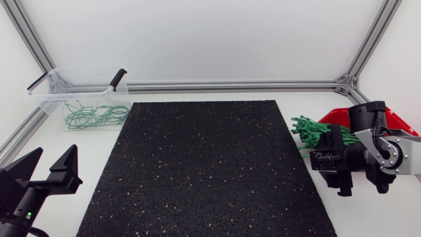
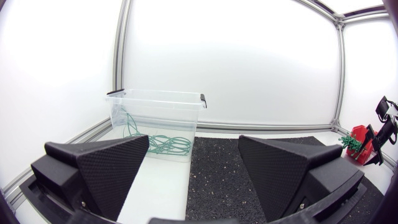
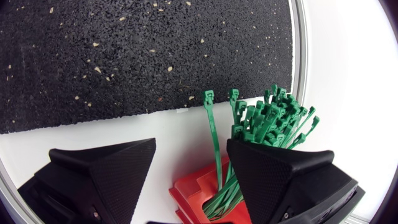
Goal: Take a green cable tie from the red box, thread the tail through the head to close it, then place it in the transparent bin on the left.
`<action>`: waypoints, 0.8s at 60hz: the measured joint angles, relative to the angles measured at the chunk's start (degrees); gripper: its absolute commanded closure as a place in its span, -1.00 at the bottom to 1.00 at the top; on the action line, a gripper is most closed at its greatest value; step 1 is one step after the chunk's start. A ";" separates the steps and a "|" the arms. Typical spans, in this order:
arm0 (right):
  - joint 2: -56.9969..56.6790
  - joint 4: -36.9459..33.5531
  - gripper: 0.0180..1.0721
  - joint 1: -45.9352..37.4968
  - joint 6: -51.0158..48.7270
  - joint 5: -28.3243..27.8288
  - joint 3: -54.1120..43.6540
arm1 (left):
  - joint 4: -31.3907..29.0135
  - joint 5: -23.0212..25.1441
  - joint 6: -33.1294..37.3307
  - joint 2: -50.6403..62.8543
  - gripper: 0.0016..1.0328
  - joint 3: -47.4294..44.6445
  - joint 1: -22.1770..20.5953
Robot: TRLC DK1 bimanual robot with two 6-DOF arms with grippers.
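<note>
Next, the right gripper grabs the green cable tie by its head end (image 3: pixel 209 106), to thread the tail through and close it.
The red box (image 1: pixel 337 116) stands at the table's right with a bundle of green cable ties (image 1: pixel 311 129) fanning out of it toward the mat. My right gripper (image 1: pixel 334 164) hovers just in front of that bundle, open. In the right wrist view its fingers (image 3: pixel 281 175) straddle the red box (image 3: pixel 198 194), and one green tie (image 3: pixel 212 132) lies in the gap, nearer one finger, touched from neither side. The transparent bin (image 1: pixel 49 92) stands at the back left and holds looped green ties (image 1: pixel 95 116). Low at the front left, my left gripper (image 1: pixel 45 170) is open and holds nothing.
A black speckled mat (image 1: pixel 204 168) covers the middle of the table. The aluminium frame rails (image 1: pixel 230 85) run along the back and both sides. The bin (image 2: pixel 158 118) has black handle clips and stands ahead of my left gripper (image 2: pixel 193 171).
</note>
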 measured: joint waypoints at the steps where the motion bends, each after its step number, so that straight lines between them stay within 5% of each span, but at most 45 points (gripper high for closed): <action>1: 0.09 0.28 -0.34 0.00 -0.09 0.11 -0.11 | 0.00 0.00 0.00 0.00 -0.94 0.00 0.00; 14: 0.74 3.50 0.05 0.00 -0.35 0.42 -2.05 | 0.00 0.00 0.00 0.00 -0.94 0.00 0.00; 27: 0.74 6.78 0.20 0.02 -1.01 0.42 -3.58 | 0.00 0.00 0.00 0.00 -0.94 0.00 0.00; 48: -1.42 9.05 0.22 0.35 -3.13 0.44 -6.34 | 0.00 0.00 0.00 0.00 -0.94 0.00 0.00</action>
